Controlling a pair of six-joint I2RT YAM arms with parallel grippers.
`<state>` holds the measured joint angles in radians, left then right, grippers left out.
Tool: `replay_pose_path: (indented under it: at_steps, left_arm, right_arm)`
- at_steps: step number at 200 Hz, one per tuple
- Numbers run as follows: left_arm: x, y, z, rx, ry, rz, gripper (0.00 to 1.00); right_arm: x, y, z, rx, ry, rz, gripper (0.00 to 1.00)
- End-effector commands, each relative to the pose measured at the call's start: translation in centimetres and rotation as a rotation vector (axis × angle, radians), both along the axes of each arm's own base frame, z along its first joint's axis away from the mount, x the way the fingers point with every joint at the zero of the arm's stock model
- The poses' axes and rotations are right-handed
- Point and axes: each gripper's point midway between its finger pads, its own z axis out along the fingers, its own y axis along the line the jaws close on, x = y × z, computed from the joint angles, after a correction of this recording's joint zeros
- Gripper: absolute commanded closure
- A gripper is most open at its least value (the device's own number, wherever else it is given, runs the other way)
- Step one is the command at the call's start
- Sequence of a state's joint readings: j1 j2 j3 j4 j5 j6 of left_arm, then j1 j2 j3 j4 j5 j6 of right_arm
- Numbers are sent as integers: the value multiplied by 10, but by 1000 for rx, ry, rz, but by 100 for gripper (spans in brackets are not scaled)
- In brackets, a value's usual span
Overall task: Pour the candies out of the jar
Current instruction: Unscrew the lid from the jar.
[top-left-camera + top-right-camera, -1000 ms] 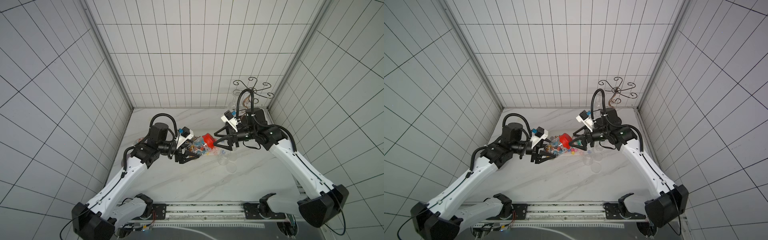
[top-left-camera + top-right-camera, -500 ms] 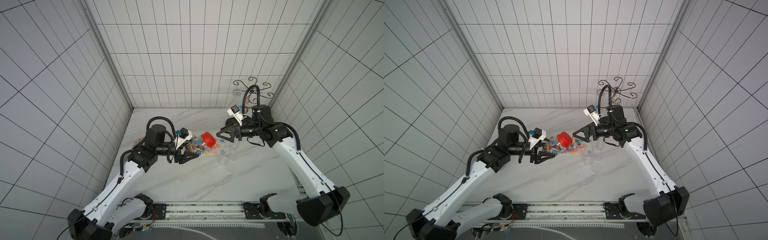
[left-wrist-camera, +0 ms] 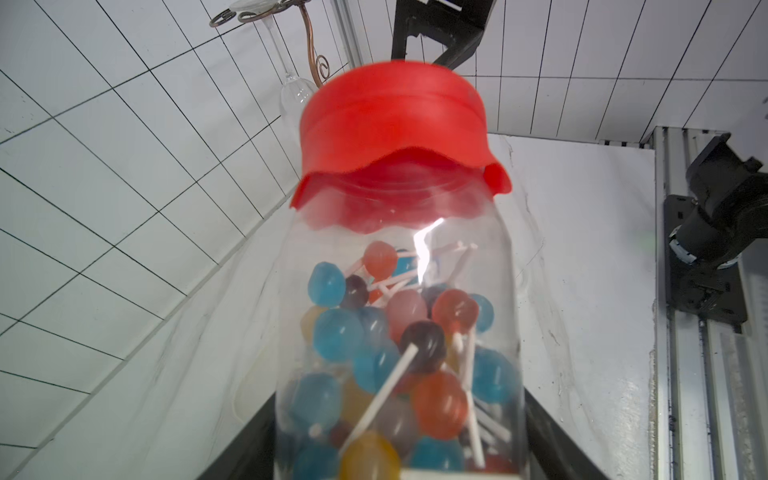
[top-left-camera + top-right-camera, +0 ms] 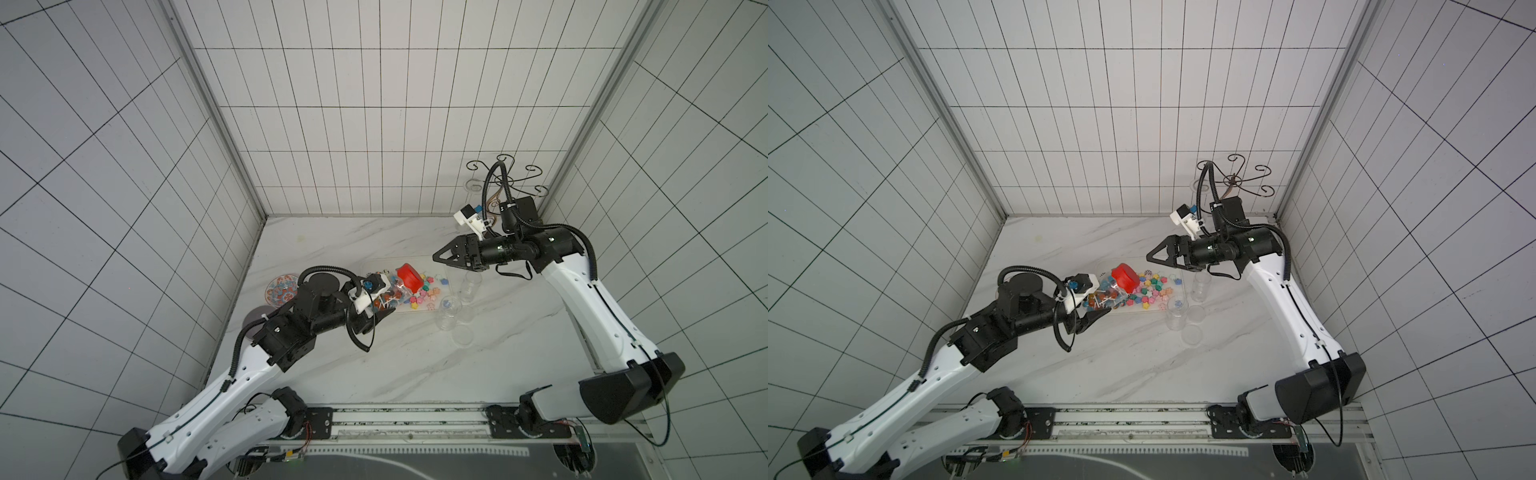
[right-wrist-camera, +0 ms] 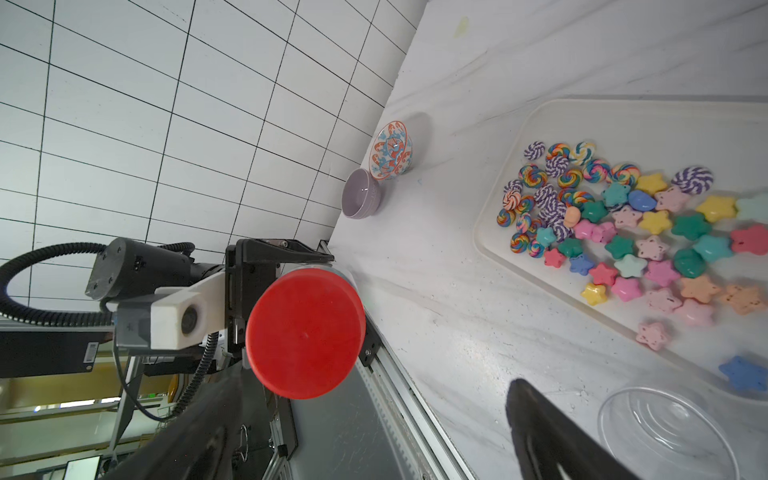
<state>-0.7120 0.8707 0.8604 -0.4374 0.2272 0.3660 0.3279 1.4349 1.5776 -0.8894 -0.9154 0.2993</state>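
My right gripper grabs the red lid (image 4: 409, 278) across its rim next, facing its top, to pull it off and open the jar for pouring.
My left gripper (image 4: 380, 307) is shut on the clear jar (image 4: 388, 291), held tilted above the table with its red lid (image 4: 409, 278) on. In the left wrist view the jar (image 3: 395, 332) holds several ball lollipops (image 3: 424, 345) on white sticks under the lid (image 3: 395, 124). More candies (image 5: 615, 224), stars and swirls, lie in a shallow white tray (image 5: 498, 249). My right gripper (image 4: 436, 255) hangs open to the right of the lid and apart from it, nothing between its fingers (image 5: 548, 432). The lid (image 5: 305, 332) faces it.
A patterned bowl (image 4: 282, 288) and a purple bowl (image 4: 257, 326) sit by the left wall. Clear cups (image 4: 449, 313) and a clear lid (image 4: 462, 334) stand right of the tray. A wire glass stand (image 4: 507, 178) fills the back right corner.
My right gripper has drawn back from the red lid, toward the back wall and to the right. The left arm has pulled the jar slightly leftward.
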Motion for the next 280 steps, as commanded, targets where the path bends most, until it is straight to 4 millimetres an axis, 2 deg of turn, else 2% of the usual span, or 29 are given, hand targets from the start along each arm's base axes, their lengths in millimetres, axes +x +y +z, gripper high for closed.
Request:
replay_pose_path:
  at_steps: [1, 46, 103, 161, 190, 235, 280]
  left_arm:
    - [14, 12, 2, 63, -97, 107, 39]
    - [11, 10, -6, 79, -94, 96, 39]
    - [7, 8, -2, 54, -94, 73, 39]
    - [6, 5, -2, 50, -87, 60, 39]
    - [6, 3, -4, 53, -78, 55, 39]
    - [7, 2, -4, 53, -75, 54, 39]
    - [7, 2, -4, 50, -74, 55, 39]
  right_arm:
    - [-7, 11, 13, 34, 26, 48, 0]
    - [-11, 33, 0, 46, 84, 107, 0]
    - [-15, 54, -27, 5, 147, 161, 0]
    - [-17, 69, -30, 20, 153, 201, 1]
    - [-17, 73, -24, 28, 130, 210, 2]
    - [-22, 80, -25, 39, 137, 242, 8]
    - [-28, 82, -24, 47, 136, 263, 21]
